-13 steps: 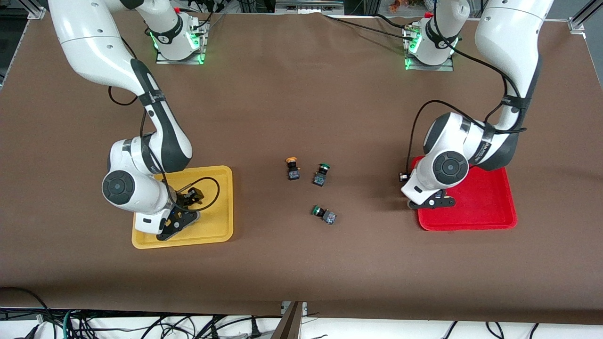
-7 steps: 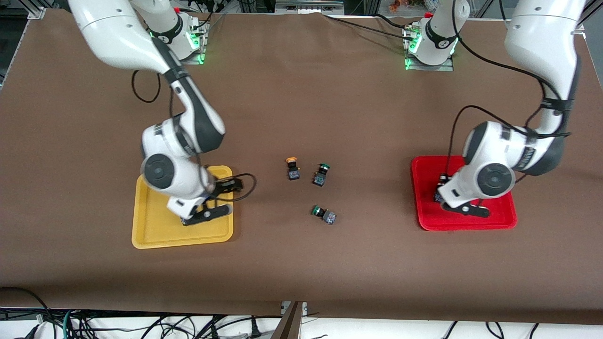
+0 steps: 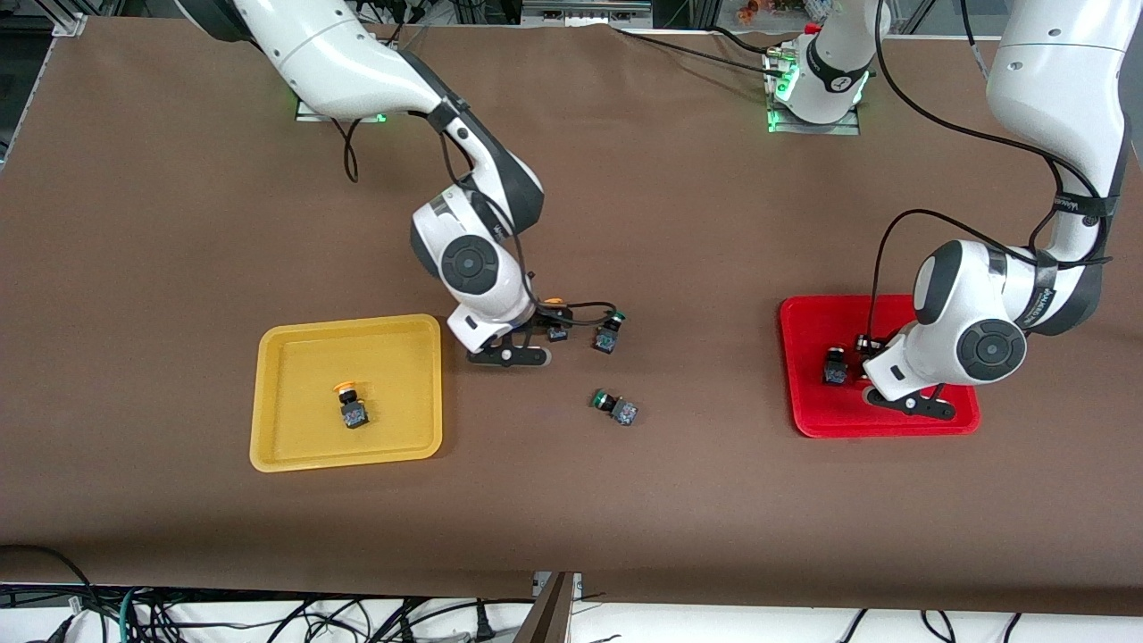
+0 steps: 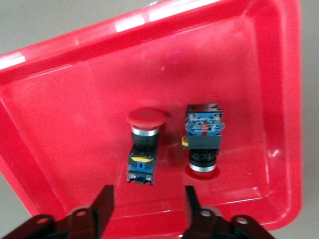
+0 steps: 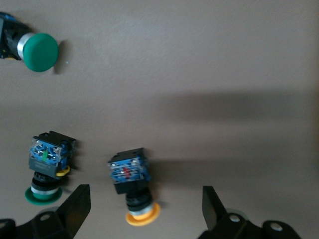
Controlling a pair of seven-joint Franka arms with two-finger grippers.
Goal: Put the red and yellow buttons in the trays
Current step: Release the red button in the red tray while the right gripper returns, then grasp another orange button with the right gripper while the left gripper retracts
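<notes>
My right gripper grabs the loose yellow button by its dark switch body (image 5: 130, 174) next for the yellow tray.
The yellow tray (image 3: 295, 446) holds one yellow button (image 3: 351, 406). A second yellow button (image 3: 555, 320) lies on the table mid-way between the trays; in the right wrist view (image 5: 130, 181) it lies cap toward the camera. My right gripper (image 3: 545, 320) (image 5: 144, 206) is open just above it, with a finger on each side. The red tray (image 3: 893, 424) (image 4: 60, 89) holds two red buttons, both lying down (image 4: 143, 144) (image 3: 835, 368). My left gripper (image 3: 864, 344) (image 4: 148, 209) is open and empty over them.
Two green-capped switches lie on the brown table by the loose yellow button: one beside it toward the left arm's end (image 3: 609, 330) (image 5: 47, 167), one nearer the front camera (image 3: 614, 406) (image 5: 30, 47).
My right arm left the yellow tray, where a yellow button now lies, and moved over the loose yellow button. My left arm moved farther over the red tray, uncovering a red button.
</notes>
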